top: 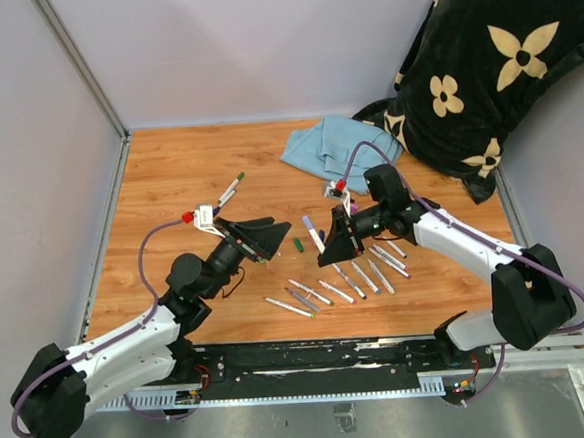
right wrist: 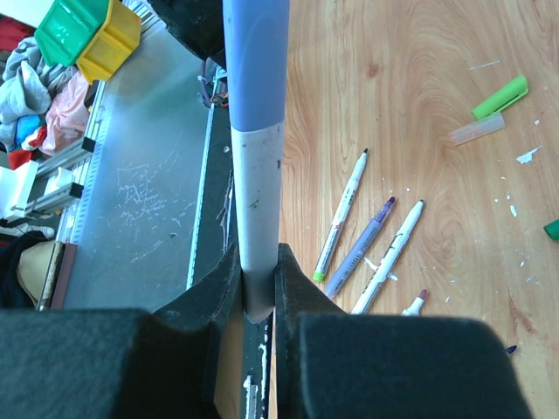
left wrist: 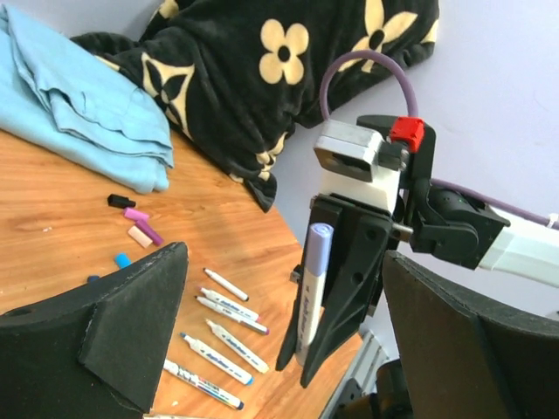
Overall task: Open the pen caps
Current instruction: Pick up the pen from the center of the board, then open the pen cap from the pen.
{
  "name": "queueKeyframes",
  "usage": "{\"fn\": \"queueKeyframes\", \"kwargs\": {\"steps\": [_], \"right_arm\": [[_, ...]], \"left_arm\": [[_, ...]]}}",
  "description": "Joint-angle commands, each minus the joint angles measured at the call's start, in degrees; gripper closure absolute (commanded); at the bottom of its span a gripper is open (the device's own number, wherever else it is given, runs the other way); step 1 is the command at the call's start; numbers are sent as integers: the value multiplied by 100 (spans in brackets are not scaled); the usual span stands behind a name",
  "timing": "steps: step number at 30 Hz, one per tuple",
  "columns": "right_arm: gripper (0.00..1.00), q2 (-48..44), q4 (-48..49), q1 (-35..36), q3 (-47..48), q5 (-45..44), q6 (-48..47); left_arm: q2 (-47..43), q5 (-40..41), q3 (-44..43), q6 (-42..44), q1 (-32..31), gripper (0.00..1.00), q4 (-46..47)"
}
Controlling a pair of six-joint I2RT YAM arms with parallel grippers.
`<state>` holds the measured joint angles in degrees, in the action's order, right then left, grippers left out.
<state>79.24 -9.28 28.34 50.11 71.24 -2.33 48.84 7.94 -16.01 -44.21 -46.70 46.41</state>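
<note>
I need to pull the cap open next, so my left gripper should grab the lavender pen cap (right wrist: 256, 61) while my right gripper holds the white body of the pen.
My right gripper (top: 332, 248) is shut on the lower end of a white-barrelled pen (right wrist: 258, 201) and holds it upright above the table. A lavender pen cap (right wrist: 256, 61) sits on its upper end, also seen from the left wrist as the cap (left wrist: 319, 240). My left gripper (top: 268, 238) stands wide open just left of that pen, nothing between its fingers (left wrist: 131, 323). Several uncapped pens (top: 342, 284) lie in a row on the wood. Loose pen caps lie nearby: green (top: 298, 245), black (left wrist: 120, 202), purple (left wrist: 144, 225), blue (left wrist: 122, 260).
A light blue cloth (top: 339, 148) and a black flowered blanket (top: 482, 75) lie at the back right. Two capped pens (top: 232, 190) lie apart at the back left. The metal base rail (top: 312, 363) runs along the near edge.
</note>
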Motion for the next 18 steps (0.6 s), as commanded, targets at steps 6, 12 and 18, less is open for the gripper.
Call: {"fn": "queueKeyframes", "kwargs": {"steps": [6, 12, 18], "right_arm": [[99, 54, -342, -126, 265, 278, -439], [99, 157, -425, -127, 315, 328, -507], [99, 165, -427, -127, 307, 354, -514]], "left_arm": [[600, -2154, -311, -497, 908, 4, 632], [1170, -2269, -687, -405, 903, 8, 487], [1757, -2533, -1042, -424, 907, 16, 455]]}}
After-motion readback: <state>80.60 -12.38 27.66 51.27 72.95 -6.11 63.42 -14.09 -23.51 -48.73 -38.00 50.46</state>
